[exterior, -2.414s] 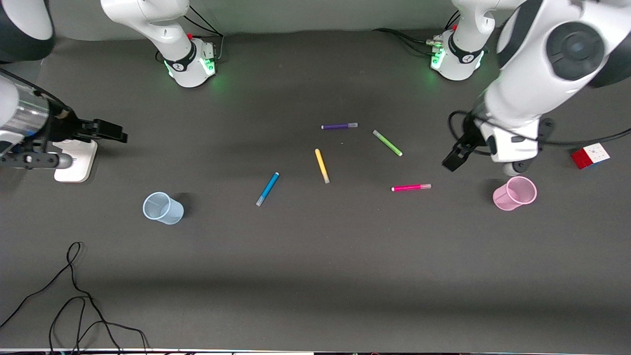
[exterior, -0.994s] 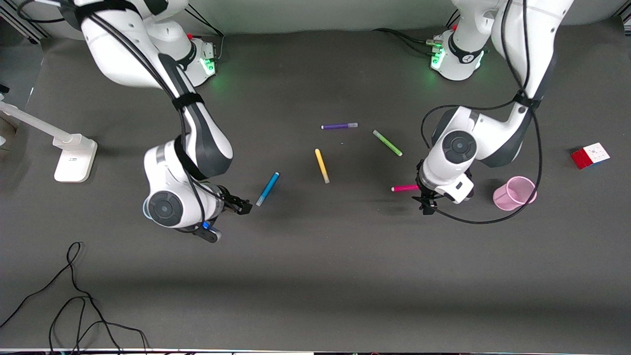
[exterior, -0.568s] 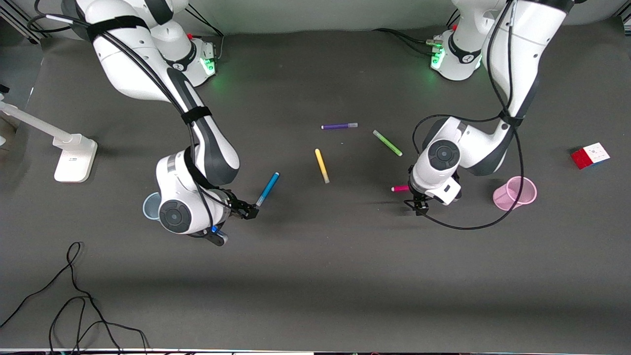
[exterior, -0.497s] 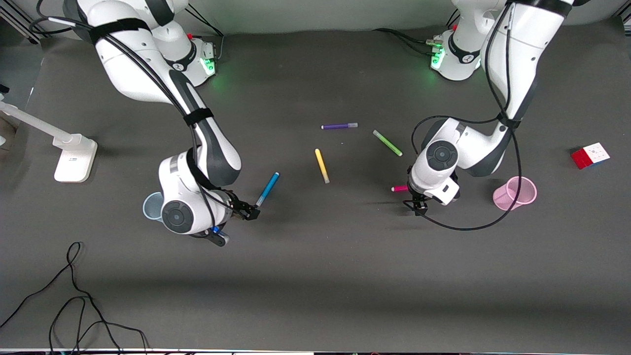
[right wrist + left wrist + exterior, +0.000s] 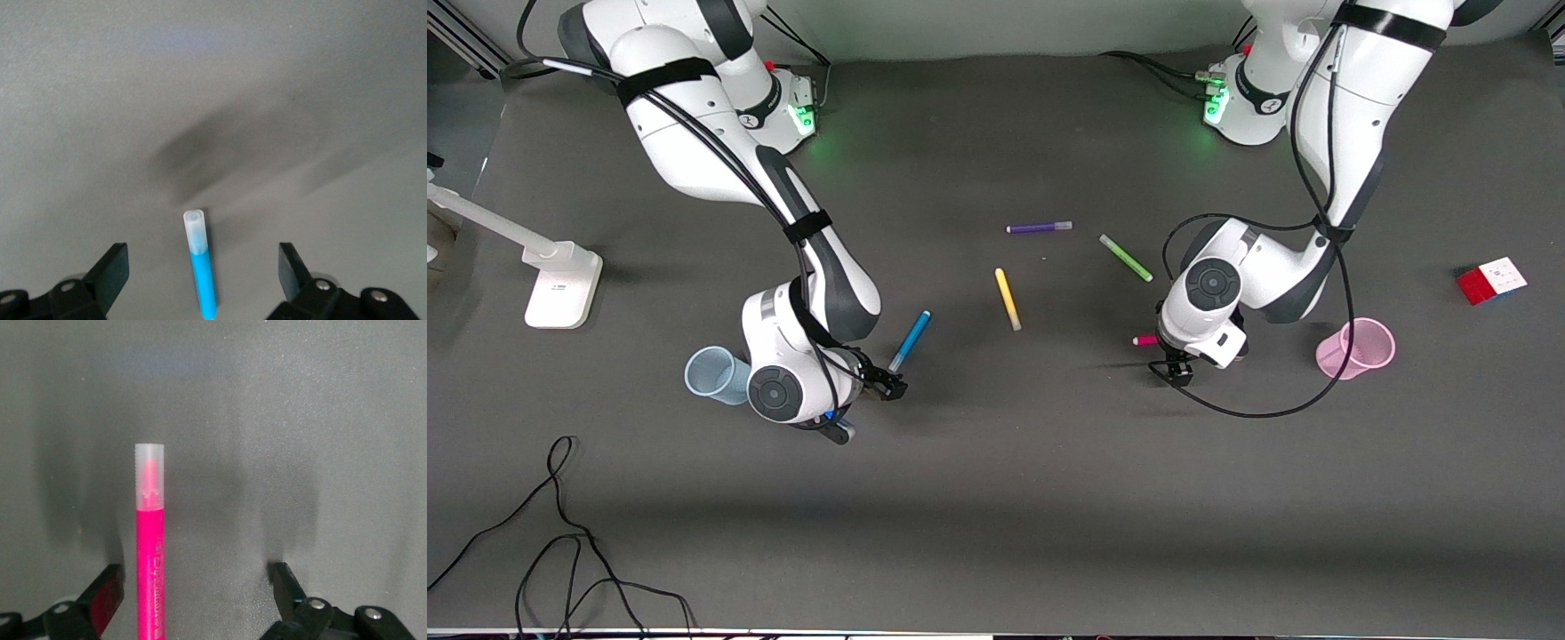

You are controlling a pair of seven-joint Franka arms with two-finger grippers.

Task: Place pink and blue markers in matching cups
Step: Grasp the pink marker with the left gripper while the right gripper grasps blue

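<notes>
The blue marker (image 5: 910,340) is still below my right gripper's fingers, so the gripper needs to go lower before it closes, as it would miss now.
The blue marker (image 5: 910,340) lies flat on the dark mat. My right gripper (image 5: 885,384) is open, low over the marker's end that is nearer the front camera. In the right wrist view the blue marker (image 5: 200,267) lies between the open fingers (image 5: 113,267), untouched. The pale blue cup (image 5: 713,375) stands beside the right hand. My left gripper (image 5: 1172,369) is open over the pink marker (image 5: 1145,340), whose tip alone shows in the front view. In the left wrist view the pink marker (image 5: 149,547) lies close to one finger (image 5: 107,593). The pink cup (image 5: 1356,348) stands toward the left arm's end.
A purple marker (image 5: 1039,228), a green marker (image 5: 1126,258) and a yellow marker (image 5: 1008,299) lie mid-table. A colour cube (image 5: 1492,280) sits at the left arm's end. A white stand (image 5: 560,284) and loose black cables (image 5: 560,524) are at the right arm's end.
Both arms came down from the table's ends to the markers. The right gripper closed in on the blue marker's near end, uncovering the blue cup. The left gripper came down over the pink marker.
</notes>
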